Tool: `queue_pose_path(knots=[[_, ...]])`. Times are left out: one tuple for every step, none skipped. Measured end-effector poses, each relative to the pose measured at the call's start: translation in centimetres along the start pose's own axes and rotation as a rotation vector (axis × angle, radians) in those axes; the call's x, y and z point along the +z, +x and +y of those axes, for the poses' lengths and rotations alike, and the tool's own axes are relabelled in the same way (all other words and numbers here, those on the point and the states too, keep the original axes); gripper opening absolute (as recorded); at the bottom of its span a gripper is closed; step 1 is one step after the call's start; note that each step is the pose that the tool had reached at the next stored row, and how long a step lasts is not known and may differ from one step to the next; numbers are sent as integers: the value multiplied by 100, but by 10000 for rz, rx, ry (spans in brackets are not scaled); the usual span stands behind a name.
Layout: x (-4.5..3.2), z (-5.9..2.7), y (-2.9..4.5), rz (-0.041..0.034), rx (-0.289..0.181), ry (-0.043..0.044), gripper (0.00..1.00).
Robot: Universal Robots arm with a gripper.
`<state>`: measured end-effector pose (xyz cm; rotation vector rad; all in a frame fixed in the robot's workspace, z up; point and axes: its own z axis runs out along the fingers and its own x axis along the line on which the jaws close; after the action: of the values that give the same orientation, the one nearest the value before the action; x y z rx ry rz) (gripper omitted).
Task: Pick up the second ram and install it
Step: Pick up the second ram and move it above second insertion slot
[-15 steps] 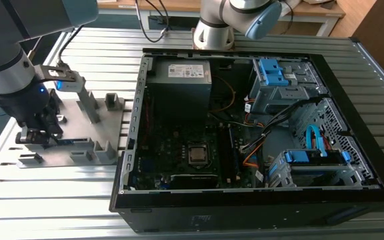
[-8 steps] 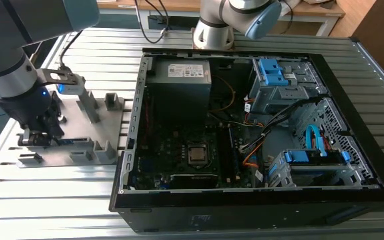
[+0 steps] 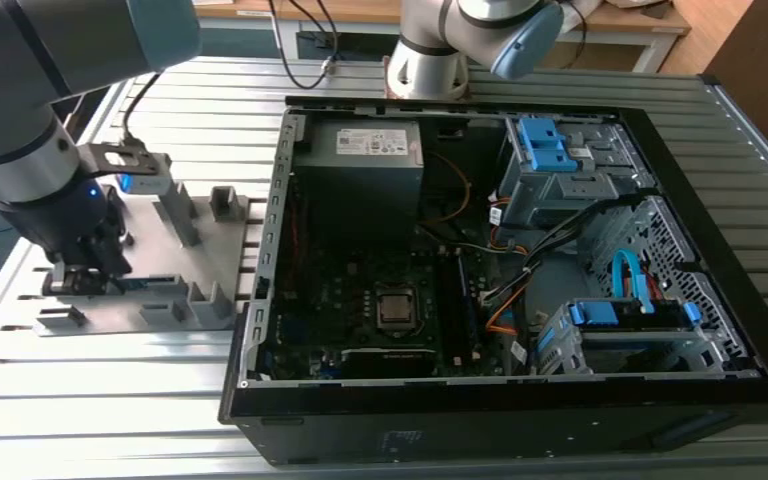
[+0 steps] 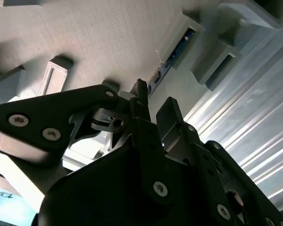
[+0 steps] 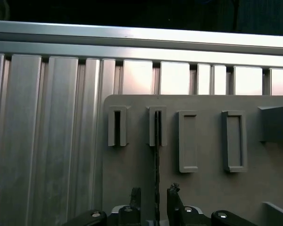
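The second ram has to be installed in the motherboard, so the robot's gripper should next grab it by its exposed long edge [image 5: 156,200].
The second ram [image 5: 156,160] stands on edge in the grey fixture [image 5: 203,188], one end held in a slotted post [image 5: 157,127]. In the first wrist view it is a thin dark line; in the second wrist view its blue edge [image 4: 175,51] shows between posts. My gripper [image 5: 154,198] is open and straddles the ram's near end, one fingertip [image 5: 135,197] on each side with a small gap to the board. The second wrist view has the gripper [image 4: 153,101] just over the stick. In the exterior view the gripper [image 3: 84,278] is low over the fixture [image 3: 171,290], at that view's left.
An open computer case [image 3: 518,400] lies to the exterior view's right of the fixture, its motherboard [image 3: 371,310] facing up, with cables and blue drive cages. Another arm's base [image 3: 427,60] stands behind the case. Several upright posts [image 3: 177,215] rise from the fixture. The table is ribbed aluminium [image 5: 47,141].
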<state>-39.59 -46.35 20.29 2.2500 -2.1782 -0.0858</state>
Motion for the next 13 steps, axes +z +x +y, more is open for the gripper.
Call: queue_pose_path(knots=[[9,1,0,-47,-19,1,35],[19,3,0,-94,-42,2,35],[28,6,0,-141,-73,2,35],[37,7,0,-170,-103,2,35],[40,7,1,-171,-132,3,35],[42,8,1,-168,-177,-2,35],[46,8,1,-166,-237,-4,35],[50,9,2,-163,-311,-7,35],[52,9,2,-159,-373,-10,35],[54,9,2,-158,-392,-11,35],[54,9,2,-158,-391,-12,35],[54,9,2,-157,-392,-13,35],[55,9,2,-158,-392,-12,35]])
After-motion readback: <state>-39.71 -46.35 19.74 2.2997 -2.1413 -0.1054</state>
